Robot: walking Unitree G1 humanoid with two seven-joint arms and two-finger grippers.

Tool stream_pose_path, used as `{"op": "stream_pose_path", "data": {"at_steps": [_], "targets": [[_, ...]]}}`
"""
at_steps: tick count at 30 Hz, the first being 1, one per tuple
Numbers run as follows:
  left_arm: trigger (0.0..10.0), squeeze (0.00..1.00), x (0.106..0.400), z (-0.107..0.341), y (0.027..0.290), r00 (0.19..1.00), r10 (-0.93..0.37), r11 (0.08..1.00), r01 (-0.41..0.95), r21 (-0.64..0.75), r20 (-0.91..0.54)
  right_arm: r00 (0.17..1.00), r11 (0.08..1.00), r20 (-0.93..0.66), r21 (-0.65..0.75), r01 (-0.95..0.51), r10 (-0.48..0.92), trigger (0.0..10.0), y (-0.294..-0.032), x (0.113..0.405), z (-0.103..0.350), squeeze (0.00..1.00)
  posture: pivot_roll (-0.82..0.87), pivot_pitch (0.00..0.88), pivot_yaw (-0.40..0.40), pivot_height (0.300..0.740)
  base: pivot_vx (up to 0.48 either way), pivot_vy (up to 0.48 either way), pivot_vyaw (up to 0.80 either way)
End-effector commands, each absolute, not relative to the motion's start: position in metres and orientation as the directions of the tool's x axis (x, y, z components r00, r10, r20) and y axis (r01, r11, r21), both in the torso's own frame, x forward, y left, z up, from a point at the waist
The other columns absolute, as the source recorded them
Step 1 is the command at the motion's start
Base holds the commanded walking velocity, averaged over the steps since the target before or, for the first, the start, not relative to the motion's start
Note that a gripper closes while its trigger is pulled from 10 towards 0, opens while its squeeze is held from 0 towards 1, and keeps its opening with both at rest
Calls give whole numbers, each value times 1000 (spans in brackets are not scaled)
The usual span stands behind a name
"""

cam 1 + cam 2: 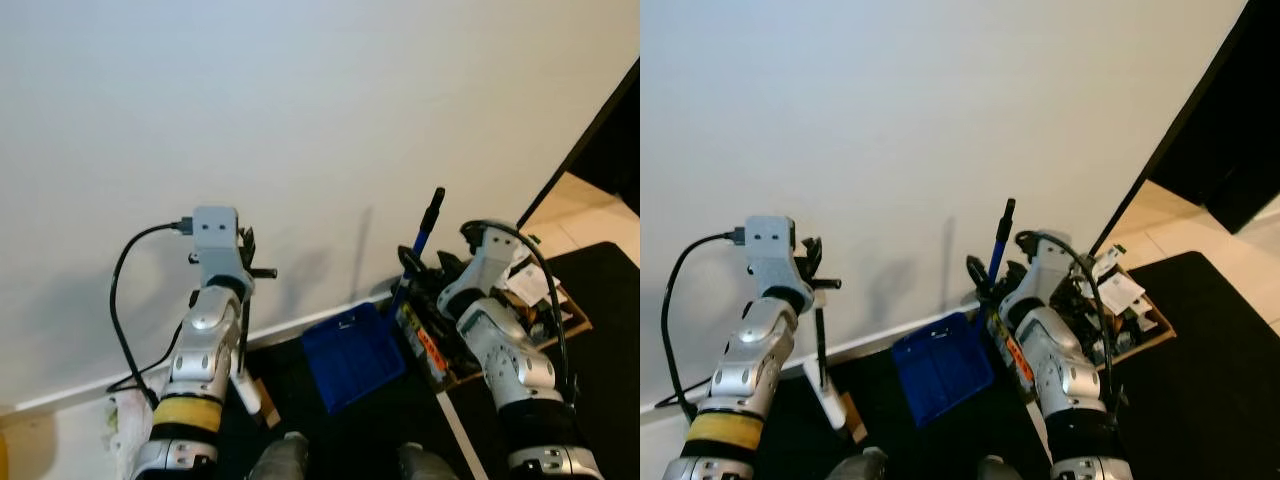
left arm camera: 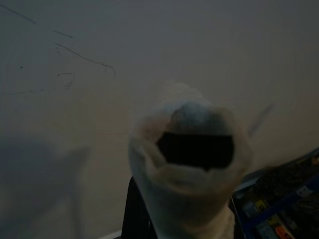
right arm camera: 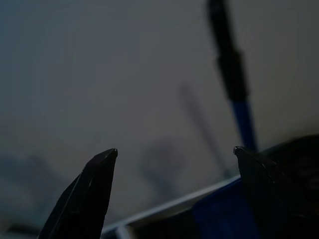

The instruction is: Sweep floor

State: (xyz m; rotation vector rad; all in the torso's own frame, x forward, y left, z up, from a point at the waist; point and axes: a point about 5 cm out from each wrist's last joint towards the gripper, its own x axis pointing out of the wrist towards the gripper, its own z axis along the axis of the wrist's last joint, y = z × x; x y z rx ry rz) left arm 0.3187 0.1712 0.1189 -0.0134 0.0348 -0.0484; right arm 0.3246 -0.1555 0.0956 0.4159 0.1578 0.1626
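My right gripper grabs the dustpan by the slim black grip of its handle (image 1: 431, 213) (image 3: 232, 74) next, since the blue pan spreads far wider than my fingers.
I face a white wall. A blue dustpan (image 1: 352, 355) leans at the wall's foot on the dark floor, and its blue and black handle (image 1: 428, 218) stands upright beside it. My right gripper (image 3: 174, 149) is open just short of that handle, with nothing between its fingers (image 3: 97, 172). My left gripper (image 1: 245, 252) is raised in front of the wall, shut on a broom handle. The handle's white part (image 1: 832, 395) slants down beside my left forearm. Its hollow white end (image 2: 192, 149) shows close up in the left wrist view. The broom's head is hidden.
A cardboard box (image 1: 565, 312) full of small items sits on the floor to the right, close behind my right arm. A white baseboard (image 1: 290, 325) runs along the wall. A dark doorway (image 1: 610, 140) opens at the far right, with pale tiles (image 1: 575, 215) beyond.
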Motion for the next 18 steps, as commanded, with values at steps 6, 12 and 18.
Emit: {"op": "stream_pose_path", "data": {"at_steps": [6, 12, 18], "targets": [[10000, 0, 315, 126, 180, 1000, -25, 999, 24, 30, 1, 962, 976, -270, 217, 26, 35, 10000, -184, 349, 89, 0, 157, 48, -10, 740, 0, 0, 0], [10000, 0, 310, 137, 196, 999, 32, 999, -34, 41, 43, 962, 997, -270, 70, -13, 32, 10000, -192, 356, 92, 0, 206, 38, -50, 740, 0, 0, 0], [10000, 0, 300, 156, 216, 990, 94, 994, -100, 52, 108, 966, 990, -257, -130, -52, 17, 10000, -194, 364, 97, 0, 232, 44, -74, 740, 0, 0, 0]]}}
